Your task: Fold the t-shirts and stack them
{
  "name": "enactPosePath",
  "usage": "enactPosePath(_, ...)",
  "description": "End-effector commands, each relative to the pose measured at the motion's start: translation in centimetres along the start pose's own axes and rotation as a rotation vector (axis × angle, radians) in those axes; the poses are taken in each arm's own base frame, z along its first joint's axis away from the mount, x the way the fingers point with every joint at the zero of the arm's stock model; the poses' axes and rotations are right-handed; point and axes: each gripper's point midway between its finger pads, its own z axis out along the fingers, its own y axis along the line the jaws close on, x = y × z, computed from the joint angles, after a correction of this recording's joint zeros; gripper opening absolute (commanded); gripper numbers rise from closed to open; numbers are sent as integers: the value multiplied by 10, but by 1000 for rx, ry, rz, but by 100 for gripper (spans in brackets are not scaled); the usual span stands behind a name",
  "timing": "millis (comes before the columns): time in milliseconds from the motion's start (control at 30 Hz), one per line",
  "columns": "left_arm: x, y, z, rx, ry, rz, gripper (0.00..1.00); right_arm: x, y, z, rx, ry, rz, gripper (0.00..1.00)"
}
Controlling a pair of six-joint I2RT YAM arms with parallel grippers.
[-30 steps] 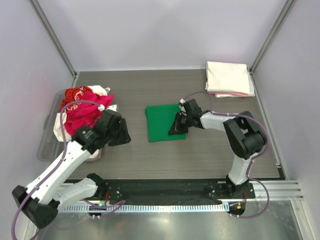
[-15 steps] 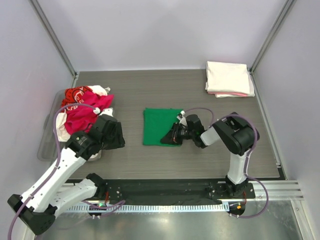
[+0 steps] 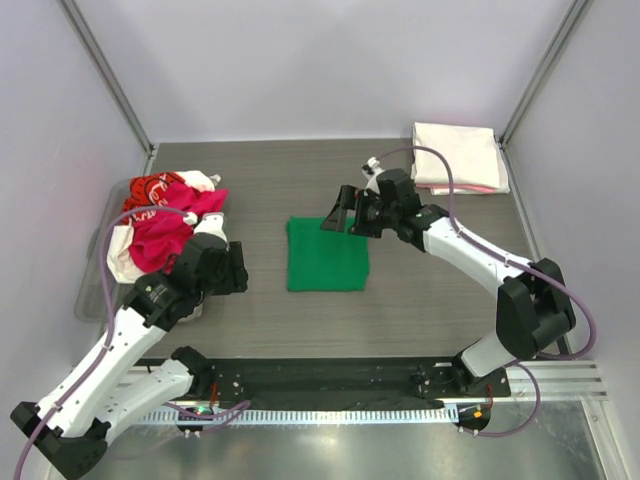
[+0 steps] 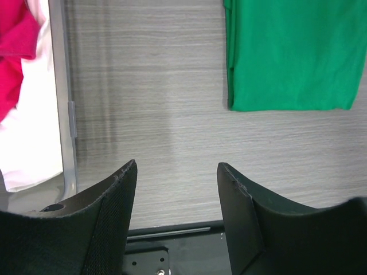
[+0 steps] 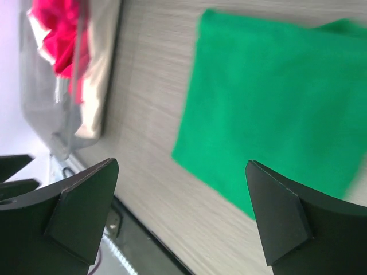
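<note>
The folded green t-shirt should trail flat for stacking, so my right gripper needs to grip its far edge next, at the t-shirt's corner (image 3: pixel 354 223) toward the stack.
A folded bright green t-shirt (image 3: pixel 327 256) lies flat in the middle of the table, also in the left wrist view (image 4: pixel 289 54) and the right wrist view (image 5: pixel 275 109). My right gripper (image 3: pixel 335 212) hovers over its far edge, jaws wide open and empty (image 5: pixel 182 166). My left gripper (image 3: pixel 238 270) stands left of the green t-shirt, open with nothing between its fingers (image 4: pixel 176 175). Unfolded t-shirts (image 3: pixel 160 228), magenta-red, white and red with print, are heaped at the left. A folded cream-white and pink stack (image 3: pixel 457 157) sits at the back right.
A clear plastic bin (image 3: pixel 92 290) holds the heap at the table's left edge; its rim (image 4: pixel 60 86) runs close beside my left fingers. Metal frame posts stand at the back corners. The black base rail (image 3: pixel 330 380) runs along the near edge.
My right gripper has let go of the green t-shirt, opened wide and lifted back over its far edge. The green t-shirt now lies flat. My left gripper opened slightly wider.
</note>
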Motion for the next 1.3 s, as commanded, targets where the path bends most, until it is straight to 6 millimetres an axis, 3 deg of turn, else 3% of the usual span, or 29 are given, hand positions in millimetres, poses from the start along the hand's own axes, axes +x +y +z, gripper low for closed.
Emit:
enactPosePath(0, -20, -1, -2, 10, -94, 0, 59, -14, -59, -20, 168, 12, 8, 100)
enactPosePath(133, -19, -2, -2, 19, -100, -6, 60, -38, -82, -21, 175, -8, 19, 100)
enactPosePath(233, -18, -1, -1, 18, -98, -10, 60, -45, -103, -10, 203, 9, 13, 100)
enactPosePath(433, -17, -2, 0, 19, -93, -10, 60, -37, -139, 24, 215, 56, 5, 99)
enactPosePath(667, -15, -4, 4, 15, -73, -6, 60, -11, -177, 68, 204, 126, 34, 95)
enactPosePath(833, -14, -3, 5, 11, -69, -5, 60, 16, -183, 96, 91, 160, 135, 82)
enactPosePath(900, -14, -3, 5, 8, -70, -4, 60, 20, -175, 100, 24, 146, 151, 75)
enactPosePath(933, -14, -2, 5, 6, -72, -7, 60, 33, -176, 98, 14, 163, 192, 68)
enactPosePath(1000, -15, 0, 4, 0, -77, -9, 60, 33, -168, 96, -32, 141, 192, 64)
enactPosePath(1033, -16, 0, 4, 0, -79, -9, 59, 43, -164, 92, -56, 159, 218, 61)
enactPosePath(1167, -16, 0, 4, -2, -81, -11, 60, 45, -146, 81, -144, 146, 196, 51)
enactPosePath(1267, -16, 0, 3, 1, -83, -12, 59, 47, -140, 78, -187, 147, 201, 35)
